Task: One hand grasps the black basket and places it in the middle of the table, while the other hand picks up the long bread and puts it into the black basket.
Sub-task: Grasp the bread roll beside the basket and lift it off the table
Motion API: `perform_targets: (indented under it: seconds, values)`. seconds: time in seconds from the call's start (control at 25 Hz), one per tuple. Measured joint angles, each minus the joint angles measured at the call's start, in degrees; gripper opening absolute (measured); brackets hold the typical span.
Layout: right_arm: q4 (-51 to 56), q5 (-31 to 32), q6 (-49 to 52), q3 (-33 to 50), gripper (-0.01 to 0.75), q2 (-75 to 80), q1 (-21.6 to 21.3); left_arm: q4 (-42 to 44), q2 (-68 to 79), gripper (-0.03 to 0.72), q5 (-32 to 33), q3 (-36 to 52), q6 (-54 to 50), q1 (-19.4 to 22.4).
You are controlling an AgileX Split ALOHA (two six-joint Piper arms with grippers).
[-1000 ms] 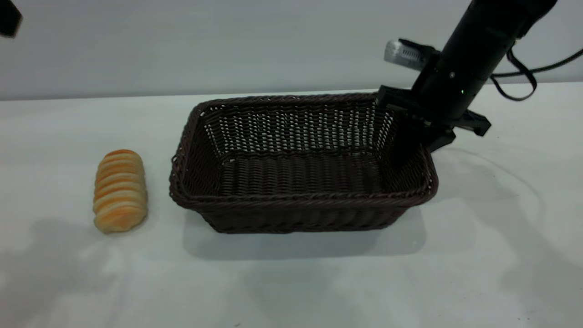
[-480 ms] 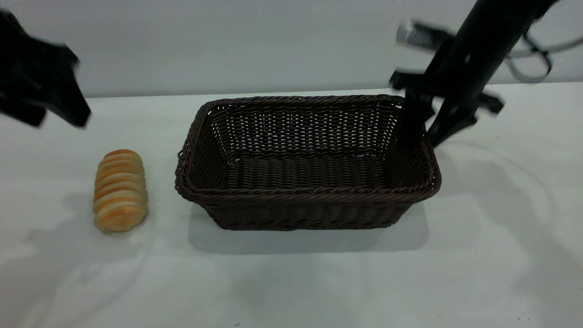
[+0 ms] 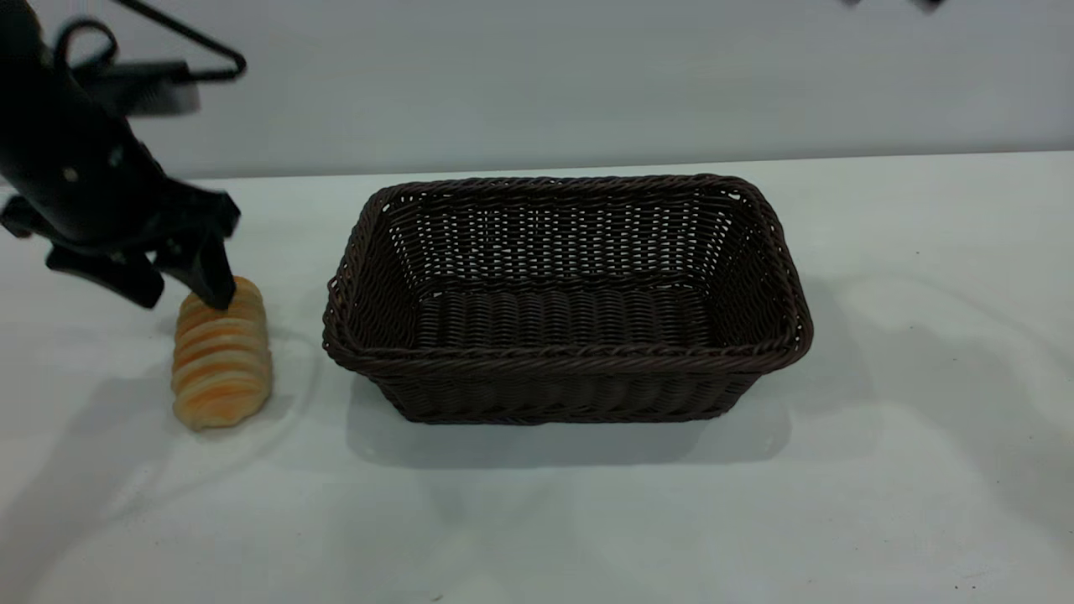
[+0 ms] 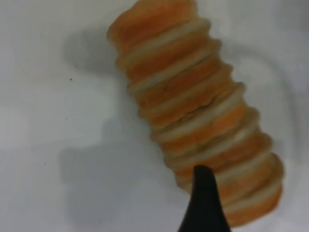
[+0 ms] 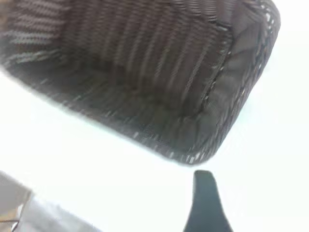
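My left gripper should lower first, then close on the bread. Its dark fingertip is above the long bread's ridged top (image 3: 223,352) (image 4: 203,116), so it would miss if I closed now.
The black basket (image 3: 570,359) stands upright and empty in the middle of the white table (image 3: 923,436). The long bread (image 3: 221,361) lies on the table to its left, apart from it. My left gripper (image 3: 183,295) is open and low over the bread's far end, one fingertip touching or just above it and the other beside it. The left wrist view shows the bread (image 4: 193,111) close below one dark finger (image 4: 205,205). My right gripper is lifted out of the exterior view. Its wrist view looks down on the basket (image 5: 145,72), with one finger (image 5: 205,205) showing off-centre and nothing held.
A plain grey wall runs behind the table. Bare tabletop lies in front of and to the right of the basket. Cables loop above the left arm (image 3: 75,168).
My right gripper has let go of the basket's right end and risen out of view. The basket settled flat. My left gripper has come down from the upper left onto the bread's far end.
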Motion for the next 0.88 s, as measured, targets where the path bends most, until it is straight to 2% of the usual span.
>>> perform_targets:
  seconds: [0.2, 0.32, 0.48, 0.56, 0.64, 0.76, 0.8, 0.88]
  values:
    - [0.3, 1.4, -1.6, 4.1, 0.52, -11.6, 0.0, 0.7, 4.2, 0.581, -2.6, 0.0, -2.3, 1.2]
    - [1.3, 1.4, -2.5, 12.4, 0.519, -19.1, 0.0, 0.7, 6.8, 0.581, -4.7, -0.2, -2.6, 1.2]
    - [1.4, -2.0, -2.7, 25.8, 0.519, -29.0, 0.0, 0.0, 9.7, 0.556, -7.7, -0.5, -3.7, 1.2]
    - [1.2, -4.4, -2.7, 33.2, 0.519, -33.8, 0.0, -0.1, 10.5, 0.489, -8.4, -0.5, -4.1, 1.2]
    - [1.0, -6.1, -2.7, 39.4, 0.519, -39.3, 0.0, -0.2, 10.5, 0.379, -8.4, -0.5, -4.2, 1.2]
    - [-0.2, -7.4, -2.7, 47.4, 0.519, -46.7, 0.0, -0.4, 10.0, 0.147, -8.4, -0.6, -4.3, 1.1]
    - [-1.1, -7.6, -2.5, 49.9, 0.519, -48.7, 0.0, -0.2, 9.3, 0.105, -8.4, -0.6, -4.2, 1.1]
    - [-2.8, -7.7, -1.7, 54.5, 0.519, -53.3, 0.0, 0.2, 7.4, 0.086, -8.2, -0.5, -4.0, 1.1]
